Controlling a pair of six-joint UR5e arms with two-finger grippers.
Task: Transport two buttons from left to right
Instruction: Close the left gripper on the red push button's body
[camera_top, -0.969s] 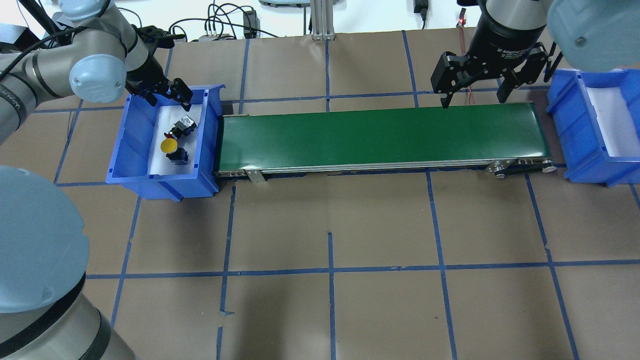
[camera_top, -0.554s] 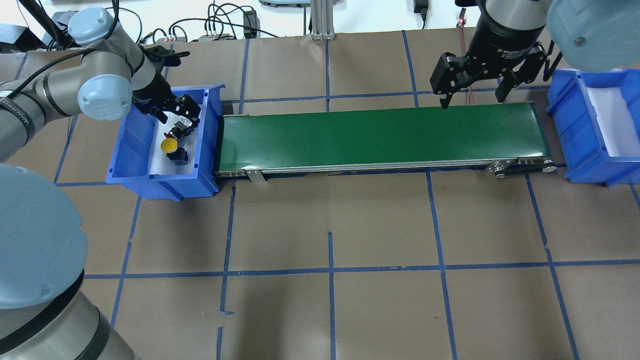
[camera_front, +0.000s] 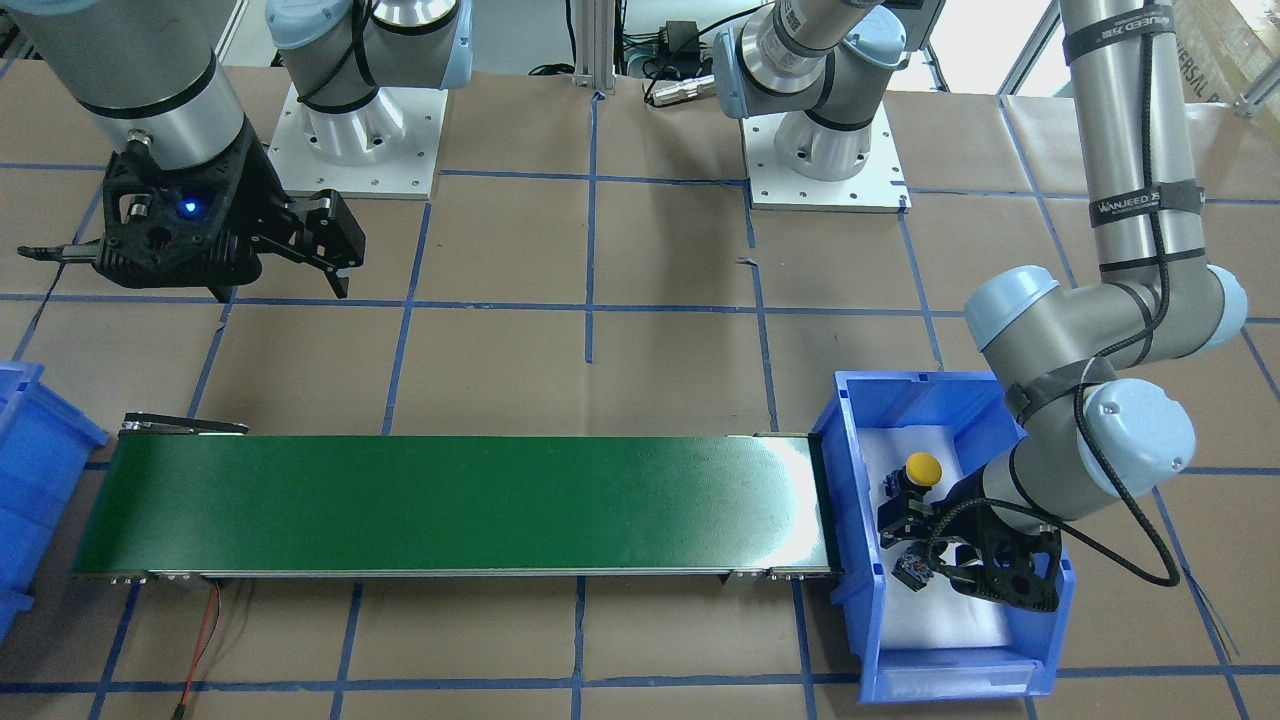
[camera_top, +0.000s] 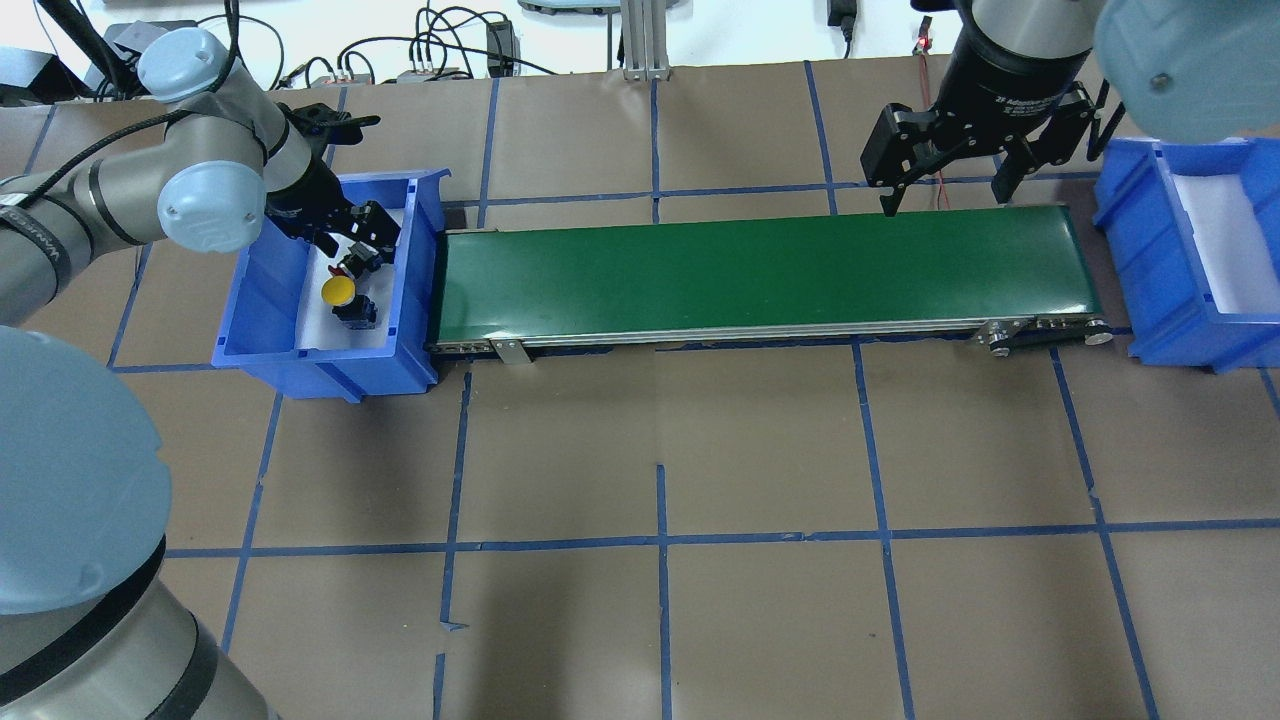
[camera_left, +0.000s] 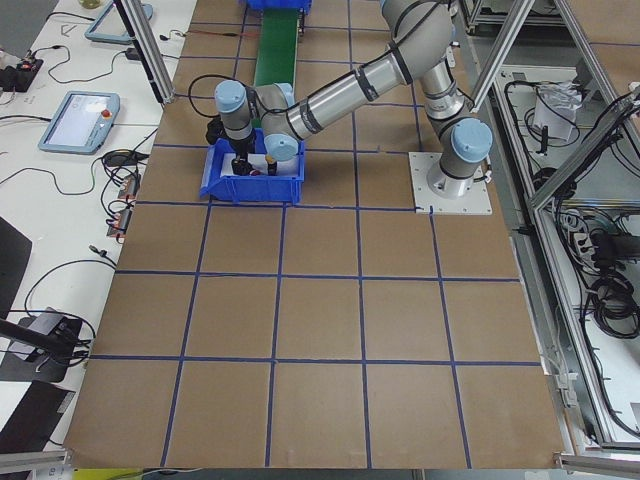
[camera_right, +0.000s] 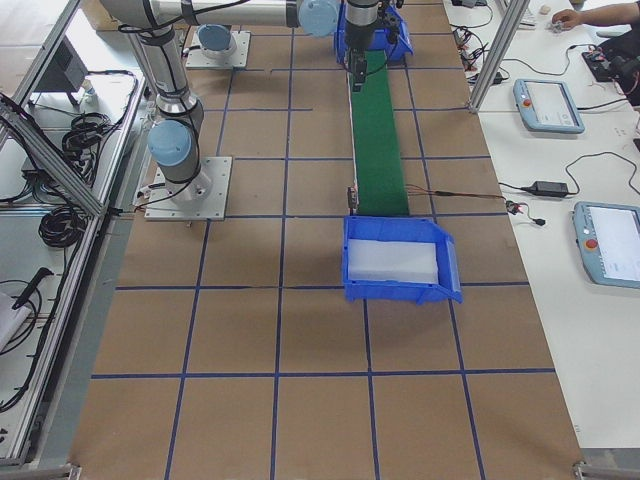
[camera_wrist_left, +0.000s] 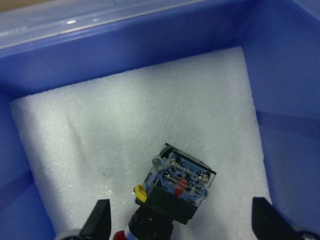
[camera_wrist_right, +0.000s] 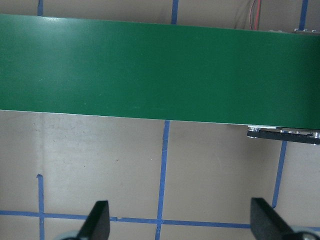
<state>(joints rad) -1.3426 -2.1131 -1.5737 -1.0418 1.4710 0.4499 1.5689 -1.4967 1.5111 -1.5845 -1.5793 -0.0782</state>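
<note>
Next, my left gripper grabs its black rectangular block beside the blue contact part, to carry the red button onto the green belt.
The red button (camera_top: 349, 264) lies on its side on the white foam in the left blue bin (camera_top: 262, 300). Its black-and-silver body (camera_wrist_left: 178, 186) shows in the left wrist view. The yellow button (camera_top: 337, 291) stands just nearer in the same bin and also shows in the front view (camera_front: 922, 468). My left gripper (camera_top: 350, 232) is open and low inside the bin, one fingertip (camera_wrist_left: 100, 220) on each side of the red button, not closed on it. My right gripper (camera_top: 945, 190) is open and empty, hovering high over the bare table beside the right half of the green conveyor belt (camera_top: 760, 270).
A second blue bin (camera_top: 1150, 250) with white foam stands just past the belt's right end. The belt's left end butts against the left bin's wall (camera_front: 835, 500). Brown paper with blue tape lines (camera_top: 660, 540) covers the table.
My left gripper has come down from the bin's far rim into the bin, over the red button. The right gripper and both buttons have not moved.
</note>
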